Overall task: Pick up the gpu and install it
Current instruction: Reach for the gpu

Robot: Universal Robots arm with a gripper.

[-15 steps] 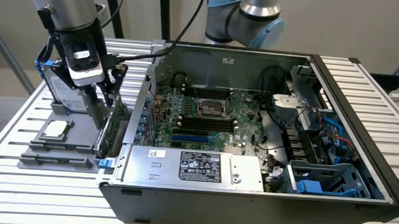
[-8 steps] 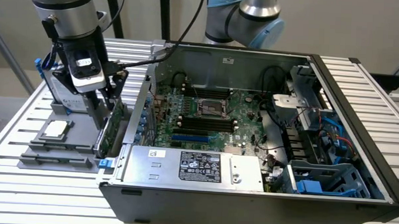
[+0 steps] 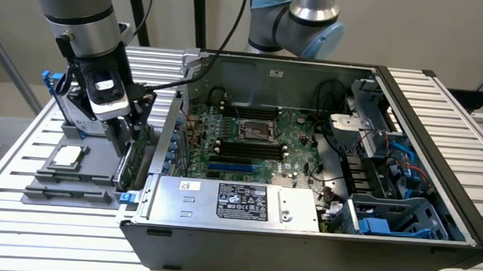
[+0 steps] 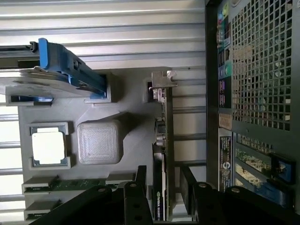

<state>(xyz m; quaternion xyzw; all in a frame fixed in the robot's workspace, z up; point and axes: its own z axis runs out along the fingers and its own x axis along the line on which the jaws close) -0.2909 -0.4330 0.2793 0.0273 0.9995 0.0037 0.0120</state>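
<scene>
My gripper should next grab the GPU by its free top edge (image 4: 162,190) to install it, because the GPU is close beside the computer case's side.
The gpu (image 3: 133,162) stands on its long edge in a grey holder (image 3: 71,184) just outside the computer case's side wall, at the exterior view's left. In the wrist view the gpu (image 4: 164,126) shows edge-on, with its silver end bracket (image 4: 161,79) at the far end. My gripper (image 3: 126,137) is lowered over the card. It is open, with one black finger (image 4: 140,180) on each side of the card and a small gap at both. Nothing is held.
The holder also carries a silver hard drive in a blue frame (image 4: 56,77), a processor chip (image 4: 48,147) and memory sticks (image 4: 65,184). The open case (image 3: 434,136) with its green motherboard (image 3: 253,133) and power supply (image 3: 231,201) lies close beside the card.
</scene>
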